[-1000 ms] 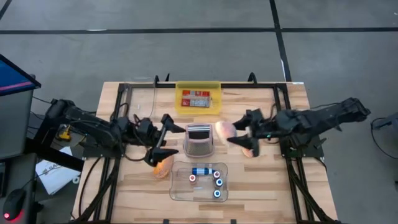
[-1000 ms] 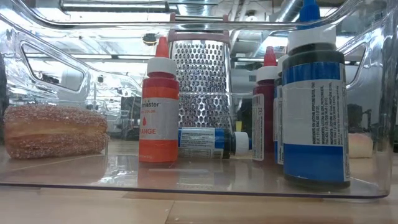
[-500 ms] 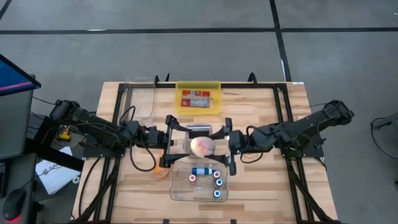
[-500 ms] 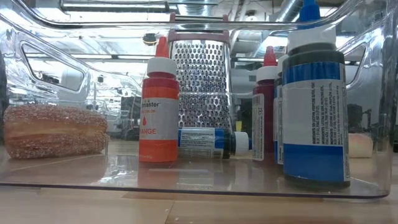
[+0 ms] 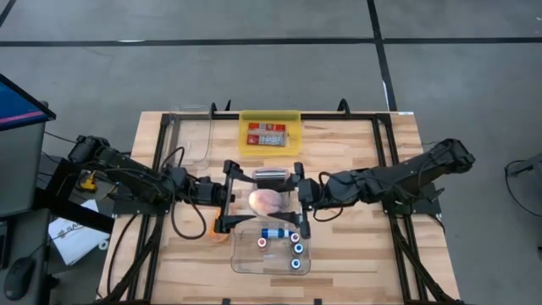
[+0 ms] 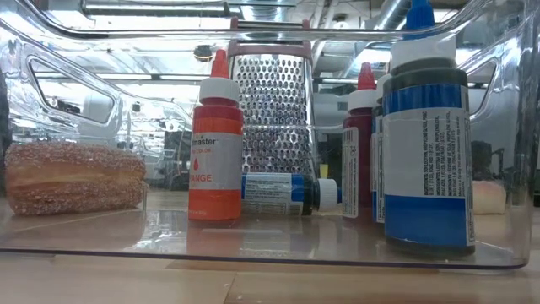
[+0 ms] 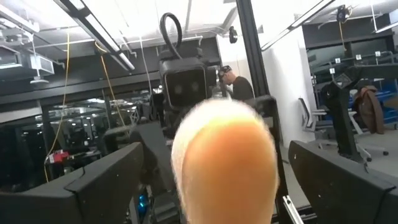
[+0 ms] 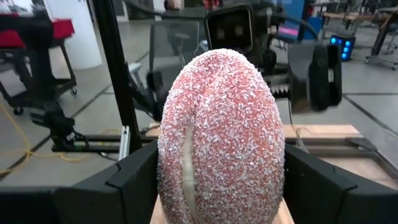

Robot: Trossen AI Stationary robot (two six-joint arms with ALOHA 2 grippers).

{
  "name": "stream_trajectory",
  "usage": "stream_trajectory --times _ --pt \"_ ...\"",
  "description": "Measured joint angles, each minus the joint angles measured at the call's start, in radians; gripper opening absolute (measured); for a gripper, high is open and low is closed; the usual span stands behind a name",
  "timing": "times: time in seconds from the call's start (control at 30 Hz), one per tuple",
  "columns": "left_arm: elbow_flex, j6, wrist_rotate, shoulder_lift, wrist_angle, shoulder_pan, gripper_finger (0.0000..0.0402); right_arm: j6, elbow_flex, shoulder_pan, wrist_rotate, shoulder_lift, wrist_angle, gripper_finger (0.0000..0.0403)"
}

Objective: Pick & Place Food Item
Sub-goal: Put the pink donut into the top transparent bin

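The pink sugar-coated bun has to go over to the clear container [image 5: 192,140], so the left gripper should grab the bun by its smooth orange end [image 5: 254,202].
A pink sugar-coated bun [image 5: 265,201] hangs above the table's middle, over the metal grater [image 5: 273,174], with my right gripper [image 5: 292,200] shut on it. My left gripper [image 5: 237,199] faces it from the table's left, open. In the left wrist view the bun [image 7: 224,168] fills the space between the left fingers, with a gap on each side. A second, brown sugared bun [image 5: 220,234] lies on the table below the left gripper, left of the clear bin; the low view shows this bun [image 6: 72,177] too. My right gripper pinches the pink bun between its two fingers, which sit on its two opposite sides [image 8: 163,177]. The fingers come in level from the table's right. The bun is lifted clear of the table and sticks out past the fingers toward the left gripper.
A clear bin [image 5: 241,258] with several small bottles [image 5: 279,241] stands near the front edge. The upright grater [image 6: 272,114] stands just behind it. A yellow tray [image 5: 271,119] with a red packet sits at the far edge, and a clear container [image 5: 190,135] to its left.
My right gripper has carried the pink bun toward the table's left, from right of the grater to above it, between the left gripper's fingers, rolling its wrist on the way. My left gripper has also rolled, so its fingers now bracket the bun.
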Motion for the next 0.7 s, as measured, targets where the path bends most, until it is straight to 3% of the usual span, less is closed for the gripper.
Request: stream_trajectory --times 0.7 --pt "0.0 -0.036 0.006 -0.001 0.028 0.02 0.0389 -0.007 -0.002 -0.067 -0.112 0.032 0.088 0.0275"
